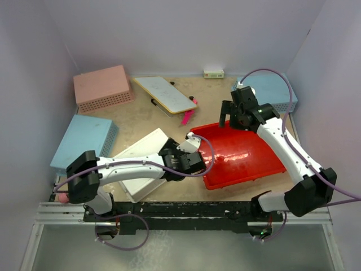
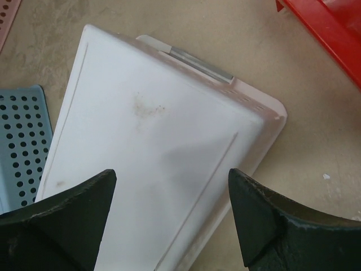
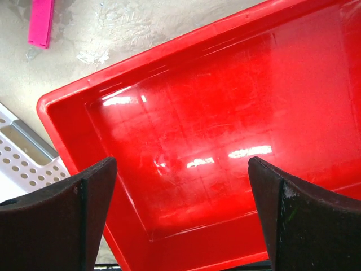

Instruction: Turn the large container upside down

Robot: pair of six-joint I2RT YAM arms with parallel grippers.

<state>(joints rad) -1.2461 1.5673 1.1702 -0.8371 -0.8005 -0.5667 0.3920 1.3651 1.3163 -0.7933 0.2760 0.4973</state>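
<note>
I need to pinch the red tray's short-side rim nearest the white box [image 3: 66, 153] with my right gripper next. Then I can lift that end and turn the tray upside down.
The large container [image 1: 242, 155] is a glossy red tray lying open side up right of the table's middle. The right wrist view looks straight down into its shiny inside [image 3: 225, 113]. My right gripper [image 1: 228, 114] hangs over the tray's far edge, open, with nothing between its fingers [image 3: 181, 161]. My left gripper [image 1: 192, 148] sits just off the tray's left edge, also open and holding nothing [image 2: 172, 172]. In the left wrist view it hovers above a white box [image 2: 152, 147], and only a red corner of the tray [image 2: 333, 28] shows at the top right.
The white box [image 1: 144, 164] lies under the left arm. A light-blue basket [image 1: 84, 141] is at the left, a pink basket [image 1: 101, 87] at the back left, another blue basket [image 1: 276, 90] at the back right. A white board [image 1: 166, 94] and pink marker [image 1: 186, 117] lie behind the tray.
</note>
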